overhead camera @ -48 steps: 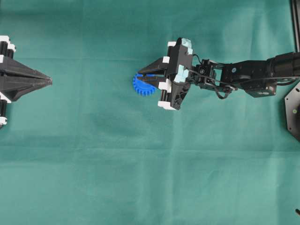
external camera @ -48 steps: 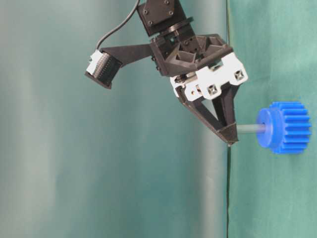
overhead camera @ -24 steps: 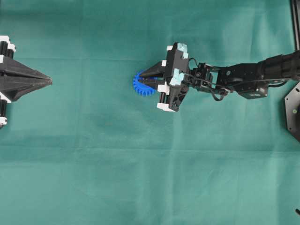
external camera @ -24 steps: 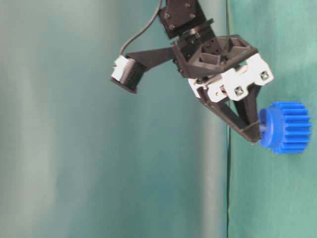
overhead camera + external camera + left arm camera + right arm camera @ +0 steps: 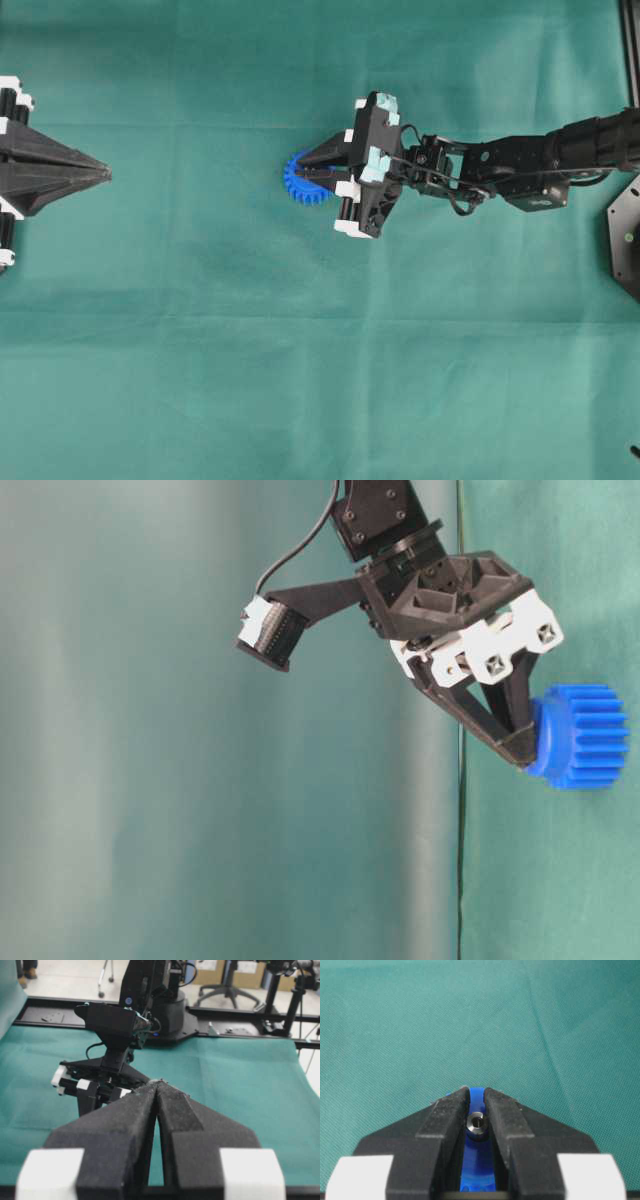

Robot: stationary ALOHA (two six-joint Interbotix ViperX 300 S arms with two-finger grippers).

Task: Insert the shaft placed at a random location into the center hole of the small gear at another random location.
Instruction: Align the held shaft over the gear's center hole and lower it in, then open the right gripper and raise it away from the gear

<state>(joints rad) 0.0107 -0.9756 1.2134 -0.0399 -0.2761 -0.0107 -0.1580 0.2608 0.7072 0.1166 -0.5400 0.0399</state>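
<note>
The shaft (image 5: 477, 1126) sits in the small gear's middle and covers the gear's hole, so my right gripper opens now, and the shaft would stand.
The small gear (image 5: 293, 183) is bright blue and lies on the green cloth near the table's middle. My right gripper (image 5: 312, 167) is shut on the shaft (image 5: 476, 1121), whose shiny hollow end shows between the pads. The fingertips (image 5: 522, 748) press against the hub of the small gear (image 5: 588, 736). In the side view no bare shaft shows between them. The center hole is hidden behind the shaft and the fingers. Blue of the small gear (image 5: 476, 1096) shows between the fingers in the right wrist view. My left gripper (image 5: 100, 173) rests shut and empty at the far left, also seen as my left gripper (image 5: 159, 1083).
A black mounting plate (image 5: 626, 235) sits at the right edge beside the right arm (image 5: 520, 165). Green cloth (image 5: 300, 350) covers the whole table. The right arm's base (image 5: 165, 1005) stands at the far edge in the left wrist view.
My right gripper has moved down toward the gear, sliding the shaft in. The bare length of shaft seen a second ago is gone, and the fingertips now touch the hub. The left arm is still.
</note>
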